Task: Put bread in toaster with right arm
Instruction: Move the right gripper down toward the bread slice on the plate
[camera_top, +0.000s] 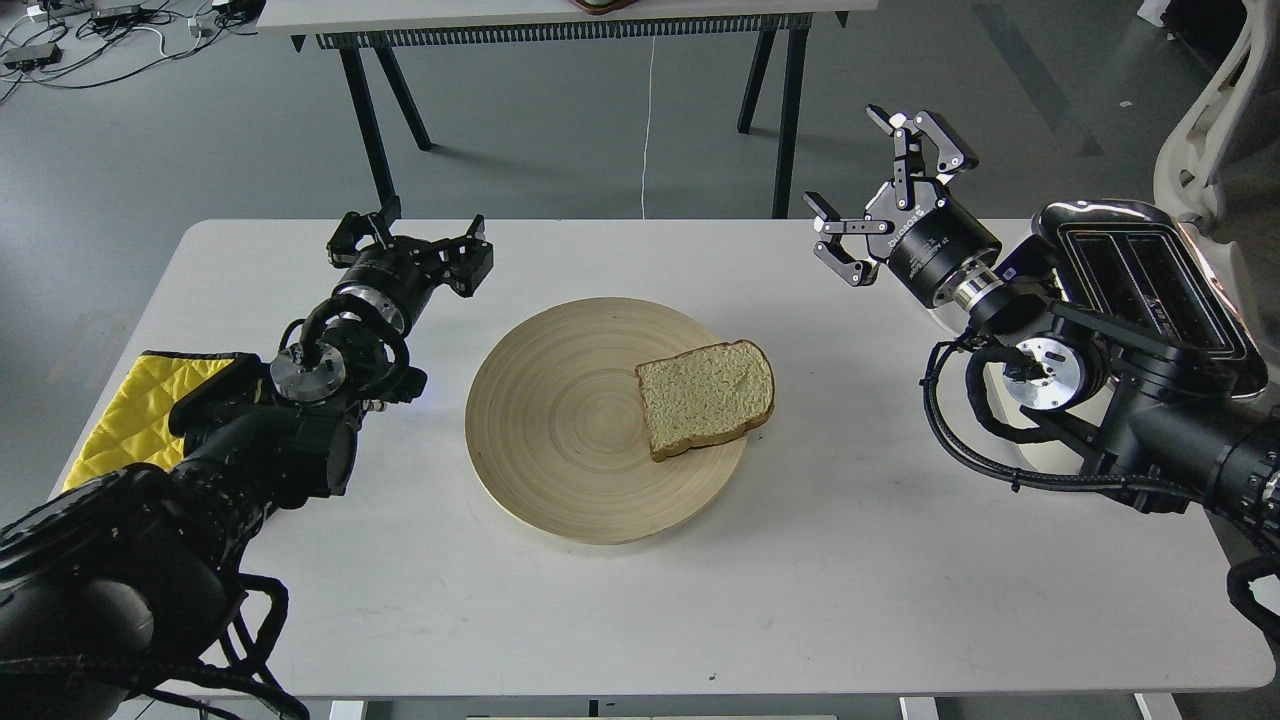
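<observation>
My right gripper grabs the bread by its rounded top crust (769, 379) next, so the bread's straight bottom edge (645, 413) stays free to enter the toaster.
A slice of bread (706, 396) lies flat on the right side of a round wooden plate (560, 420) in the middle of the white table. The toaster (1150, 280), with its chrome top and two dark slots, stands at the table's right edge, partly hidden behind my right arm. My right gripper (880, 170) hovers open above the table, up and to the right of the bread, with nothing between its black-tipped fingers. My left gripper (410, 245) is open over the table's left part, holding nothing.
A yellow quilted cloth (140, 410) lies at the table's left edge under my left arm. Behind the table stands another table on black legs (370, 130). A white chair (1210, 130) is at far right. A white cord (648, 130) hangs behind.
</observation>
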